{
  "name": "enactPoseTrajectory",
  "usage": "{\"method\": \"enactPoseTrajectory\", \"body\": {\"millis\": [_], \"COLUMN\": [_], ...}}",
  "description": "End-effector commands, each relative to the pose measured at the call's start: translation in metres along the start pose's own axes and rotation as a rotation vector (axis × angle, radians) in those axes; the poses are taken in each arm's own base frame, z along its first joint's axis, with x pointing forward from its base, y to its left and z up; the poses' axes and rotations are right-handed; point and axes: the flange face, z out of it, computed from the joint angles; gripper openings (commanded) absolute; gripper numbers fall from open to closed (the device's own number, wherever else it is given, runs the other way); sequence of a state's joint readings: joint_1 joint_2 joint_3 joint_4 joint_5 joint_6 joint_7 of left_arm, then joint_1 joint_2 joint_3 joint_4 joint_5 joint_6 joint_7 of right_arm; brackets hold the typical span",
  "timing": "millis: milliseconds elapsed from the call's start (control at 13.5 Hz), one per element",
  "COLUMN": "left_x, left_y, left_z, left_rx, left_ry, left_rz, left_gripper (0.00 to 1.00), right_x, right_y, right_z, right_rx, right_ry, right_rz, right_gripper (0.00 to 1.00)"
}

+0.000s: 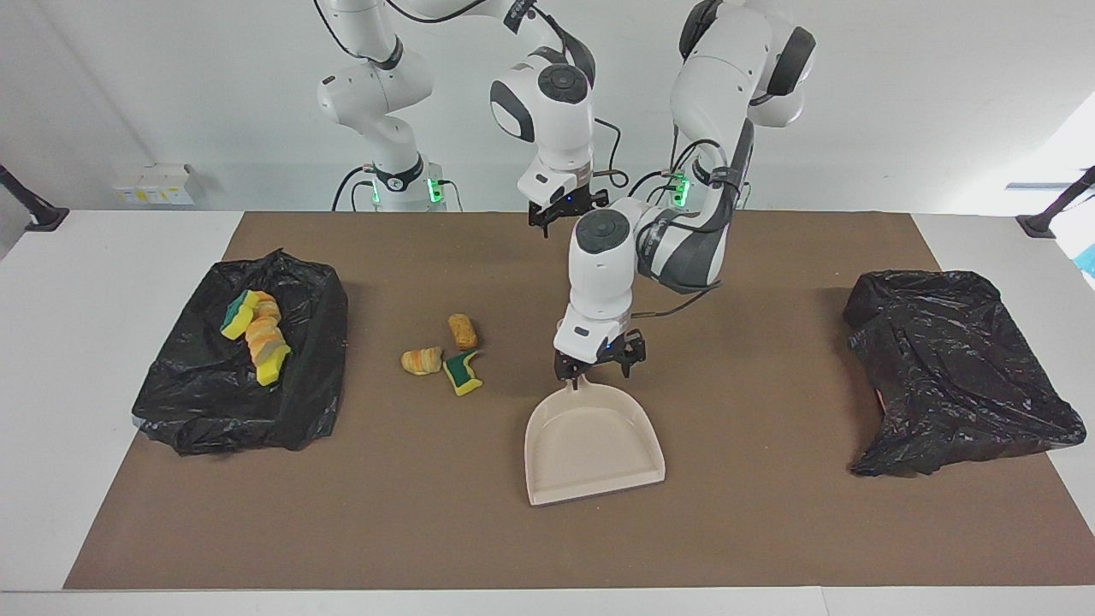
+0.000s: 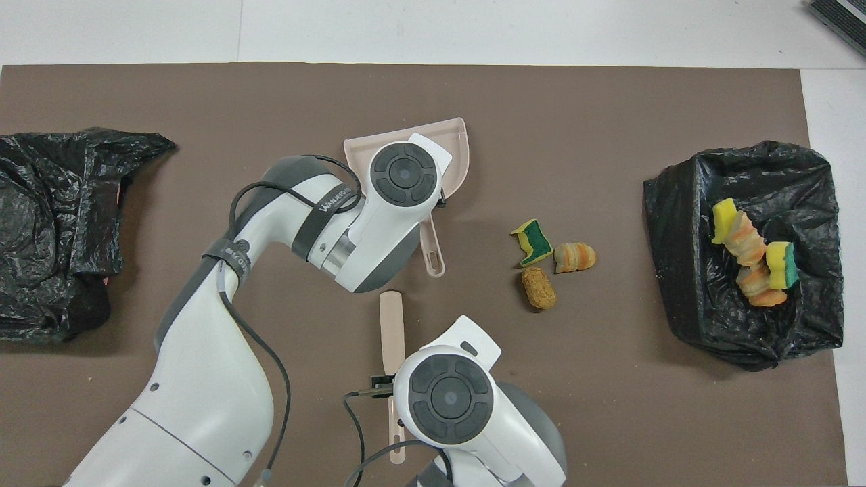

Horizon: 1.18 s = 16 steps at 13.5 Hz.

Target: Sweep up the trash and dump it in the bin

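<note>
I will next grab the long brush near its middle (image 2: 392, 380) with my right gripper to sweep, since a long brush head (image 2: 392, 331) stretches out from its handle.
Three pieces of trash lie on the brown mat: a green-and-yellow sponge (image 1: 463, 373) (image 2: 532, 242), an orange-striped chunk (image 1: 422, 360) (image 2: 575, 257) and a beige chunk (image 1: 463, 331) (image 2: 539, 288). Several more pieces (image 1: 257, 338) (image 2: 751, 253) lie in the black-bagged bin (image 1: 197, 411) (image 2: 690, 270) at the right arm's end. The beige dustpan (image 1: 594, 445) (image 2: 457, 152) lies flat mid-table, beside the loose pieces. My left gripper (image 1: 575, 376) is over its handle, open. My right gripper (image 1: 560, 214) hangs over a beige brush (image 2: 392, 325) near the robots' edge.
A second black-bagged container (image 1: 949, 376) (image 2: 54, 216) sits at the left arm's end of the table. The brown mat (image 1: 770, 513) covers most of the table, with white tabletop at both ends.
</note>
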<state>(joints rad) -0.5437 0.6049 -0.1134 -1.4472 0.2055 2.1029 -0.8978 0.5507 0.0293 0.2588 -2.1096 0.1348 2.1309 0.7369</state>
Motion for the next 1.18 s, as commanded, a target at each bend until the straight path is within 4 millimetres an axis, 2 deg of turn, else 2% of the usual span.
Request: {"method": "enactPoseTrajectory", "body": {"millis": [0, 222, 444, 666, 739, 813, 1035, 1109], "left_x": [0.006, 0.004, 0.005, -0.001, -0.014, -0.028, -0.038, -0.040], "left_y": [0.005, 0.005, 0.003, 0.015, 0.028, 0.031, 0.029, 0.028], "left_z": [-0.008, -0.009, -0.028, -0.031, -0.030, -0.019, -0.019, -0.019], "left_rx": [0.005, 0.019, 0.010, -0.083, -0.119, -0.102, -0.082, -0.073], "left_ry": [0.023, 0.016, 0.022, -0.022, -0.035, -0.052, -0.095, -0.107], "left_rz": [-0.017, -0.017, -0.024, -0.142, -0.142, -0.126, -0.131, -0.133], "left_gripper": [1.00, 1.00, 1.00, 1.00, 1.00, 1.00, 0.67, 0.52], "right_x": [-0.019, -0.028, -0.035, -0.043, -0.043, -0.043, -0.043, -0.043], "right_y": [-0.018, -0.025, -0.022, -0.023, -0.023, -0.023, -0.023, -0.024], "right_z": [0.034, 0.052, 0.061, 0.069, 0.071, 0.070, 0.071, 0.070], "right_rx": [0.025, 0.033, 0.015, 0.002, 0.002, 0.001, 0.001, 0.003], "right_ry": [0.001, 0.007, -0.007, -0.017, -0.020, -0.019, -0.021, -0.019], "right_rz": [0.037, 0.043, 0.044, 0.020, 0.016, 0.015, 0.016, 0.015], "right_gripper": [0.99, 0.99, 0.95, 0.76, 0.71, 0.63, 0.34, 0.22]}}
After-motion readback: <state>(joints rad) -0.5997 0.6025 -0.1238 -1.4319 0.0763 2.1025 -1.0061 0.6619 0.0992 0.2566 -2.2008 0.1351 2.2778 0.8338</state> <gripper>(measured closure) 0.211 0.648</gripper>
